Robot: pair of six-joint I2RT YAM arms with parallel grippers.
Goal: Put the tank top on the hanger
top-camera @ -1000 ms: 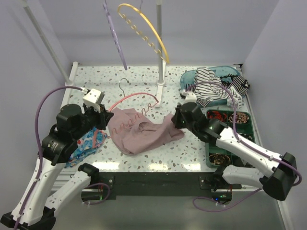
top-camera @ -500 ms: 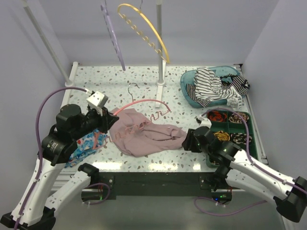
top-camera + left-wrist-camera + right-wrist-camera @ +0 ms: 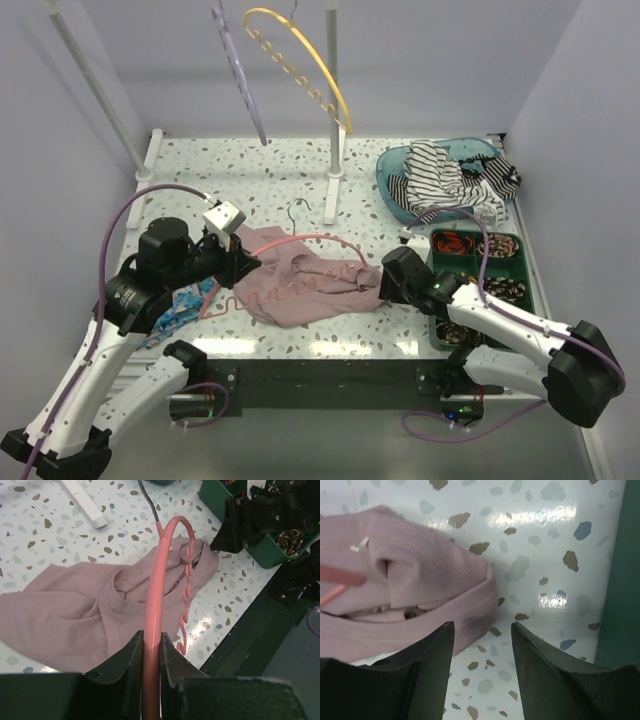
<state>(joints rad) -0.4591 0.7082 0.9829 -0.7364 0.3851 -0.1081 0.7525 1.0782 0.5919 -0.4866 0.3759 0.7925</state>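
Observation:
The robot's right gripper should grab the tank top's shoulder strap (image 3: pixel 374 294) (image 3: pixel 481 607) next, beside the hanger's tip, to pull the tank top over the hanger.
The mauve tank top (image 3: pixel 300 288) lies crumpled on the speckled table near its front edge. Over it lies the coral-pink hanger (image 3: pixel 305 239), its metal hook pointing away from me. My left gripper (image 3: pixel 244 263) is shut on the hanger's smooth arc (image 3: pixel 155 590), which runs out between the fingers (image 3: pixel 151 637) across the tank top (image 3: pixel 75 610). My right gripper (image 3: pixel 386 280) stands open at the garment's right end. In the right wrist view the folded hem of the tank top (image 3: pixel 420 580) sits just ahead of the left finger, with the garment's end reaching in between the fingertips (image 3: pixel 482 627).
A blue basin (image 3: pixel 392 180) with a striped garment (image 3: pixel 445 180) stands at the back right. A green compartment tray (image 3: pixel 436 325) is close beside my right arm. A blue floral cloth (image 3: pixel 180 305) lies under my left arm. A rack pole (image 3: pixel 332 150) carries a lilac hanger (image 3: pixel 240 85) and a yellow hanger (image 3: pixel 305 65).
My right gripper pulled the tank top's right end outward, then opened and let it go. My left arm carried the hanger to the right, over the tank top.

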